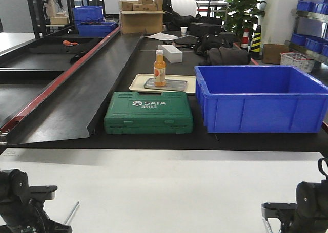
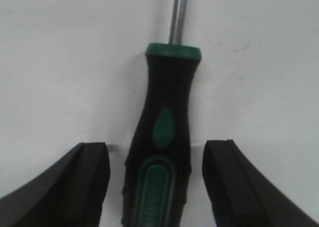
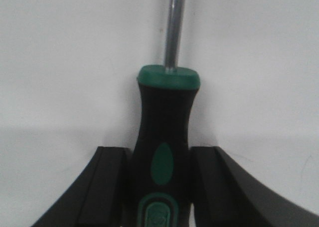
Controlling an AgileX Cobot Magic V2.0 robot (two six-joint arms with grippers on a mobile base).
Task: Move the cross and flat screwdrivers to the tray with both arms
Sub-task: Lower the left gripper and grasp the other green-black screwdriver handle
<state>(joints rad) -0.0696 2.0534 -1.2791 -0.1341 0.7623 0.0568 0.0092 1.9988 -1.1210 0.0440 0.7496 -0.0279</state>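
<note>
Next, my left gripper picks up the screwdriver by its black-and-green handle, ready to transfer it to the tray.
In the left wrist view a screwdriver with a black-and-green handle lies on the white table, shaft pointing away. My left gripper is open around the handle, with a gap of table on each side of it. In the right wrist view my right gripper is shut on a second screwdriver, both fingers pressed against its handle. From the front, the left arm and right arm sit low at the table's near corners, and a thin shaft pokes out beside the left arm. The tray is in view behind the table.
Behind the white table, on a black surface, stand a green SATA tool case, a large blue bin, and a cream plastic tray holding a small steel tray with an orange bottle. A black sloped chute runs at left.
</note>
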